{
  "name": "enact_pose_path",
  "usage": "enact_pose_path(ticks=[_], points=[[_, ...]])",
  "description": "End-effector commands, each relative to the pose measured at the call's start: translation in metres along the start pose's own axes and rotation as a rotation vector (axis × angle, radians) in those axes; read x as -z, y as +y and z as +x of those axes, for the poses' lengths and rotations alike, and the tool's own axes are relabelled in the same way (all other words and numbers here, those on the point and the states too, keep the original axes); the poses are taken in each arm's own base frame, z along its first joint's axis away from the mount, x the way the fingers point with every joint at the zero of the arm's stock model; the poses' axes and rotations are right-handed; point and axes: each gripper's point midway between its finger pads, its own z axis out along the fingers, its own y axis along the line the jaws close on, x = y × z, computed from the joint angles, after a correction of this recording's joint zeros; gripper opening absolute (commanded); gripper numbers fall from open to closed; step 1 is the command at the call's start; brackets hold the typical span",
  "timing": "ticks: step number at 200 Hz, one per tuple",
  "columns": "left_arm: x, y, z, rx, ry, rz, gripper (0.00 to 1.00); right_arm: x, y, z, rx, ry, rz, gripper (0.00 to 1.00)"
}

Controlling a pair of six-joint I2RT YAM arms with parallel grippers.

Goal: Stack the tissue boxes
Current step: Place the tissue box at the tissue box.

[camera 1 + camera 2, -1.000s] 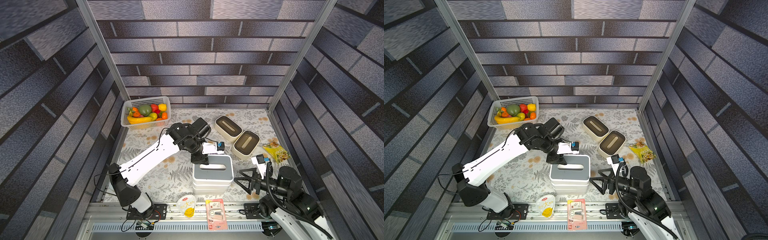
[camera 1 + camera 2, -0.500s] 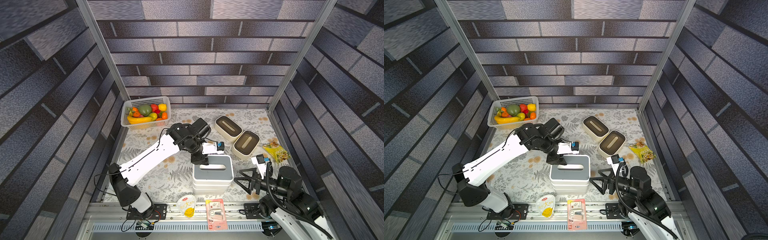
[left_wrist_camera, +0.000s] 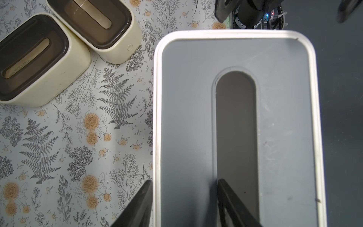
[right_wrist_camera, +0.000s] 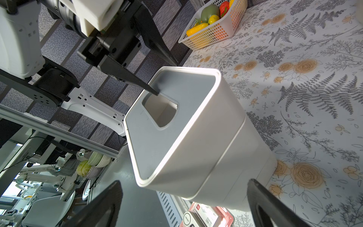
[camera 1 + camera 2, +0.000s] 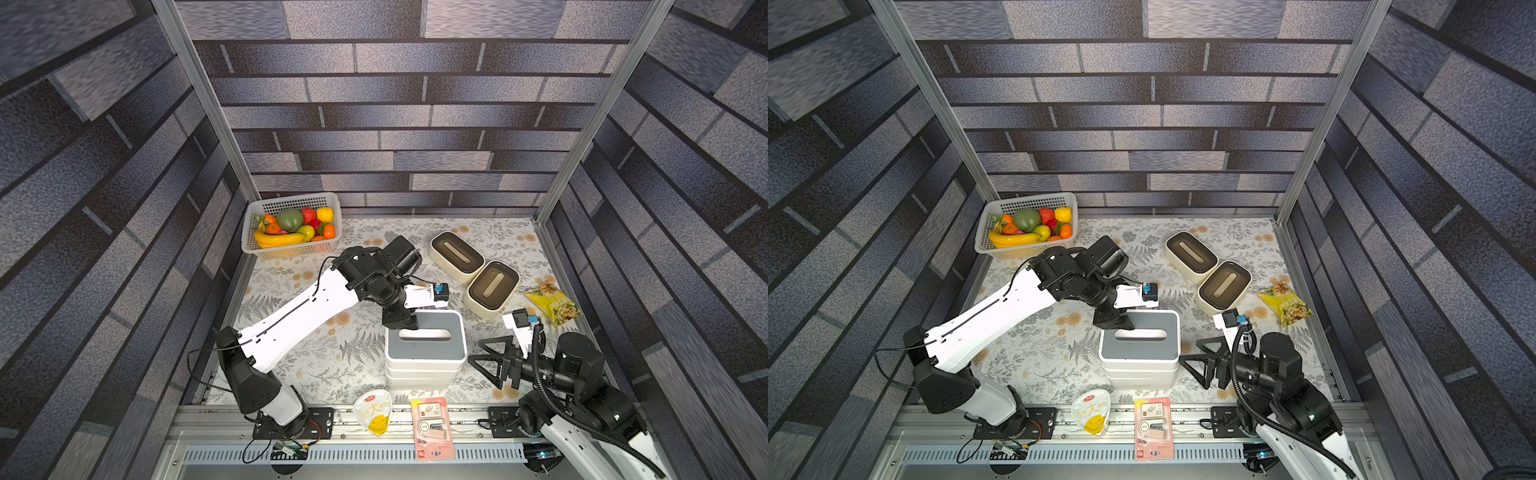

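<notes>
The top tissue box's lower edge (image 5: pixel 424 368) sits flush along the white tissue box (image 5: pixel 424 380) beneath it, so now it is time for my left gripper to release the top tissue box.
A white tissue box with a grey slotted lid (image 5: pixel 424 349) (image 5: pixel 1140 351) tops a stack of white tissue boxes (image 5: pixel 422 376) near the table's front. My left gripper (image 5: pixel 401 326) (image 3: pixel 184 182) is part open on its far-left edge, one finger inside the slot and the other outside the white rim (image 3: pixel 157 118). My right gripper (image 5: pixel 473 351) (image 4: pixel 184 180) hangs open just right of the stack, its fingers apart and holding nothing. Two cream tissue boxes with dark brown lids (image 5: pixel 457 257) (image 5: pixel 492 286) stand side by side at the back right.
A white perforated basket (image 5: pixel 291 249) of fruit stands in the back left corner. A yellow snack bag (image 5: pixel 552 305) lies by the right wall. A yellow pouch (image 5: pixel 374 411) and a red card pack (image 5: pixel 432 428) lie on the front rail.
</notes>
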Motion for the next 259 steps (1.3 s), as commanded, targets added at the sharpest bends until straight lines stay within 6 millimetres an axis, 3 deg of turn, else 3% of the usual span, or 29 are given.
enact_pose_path(ticks=[1, 259], points=[[0.0106, -0.0055, -0.0025, 0.009, -0.024, -0.015, 0.55, -0.0018, -0.0001, 0.0014, -0.002, 0.006, -0.008, 1.0], [0.0122, -0.0051, -0.0037, 0.014, -0.029, -0.018, 0.61, -0.0017, 0.0001, 0.0012, -0.002, 0.007, -0.008, 1.0]])
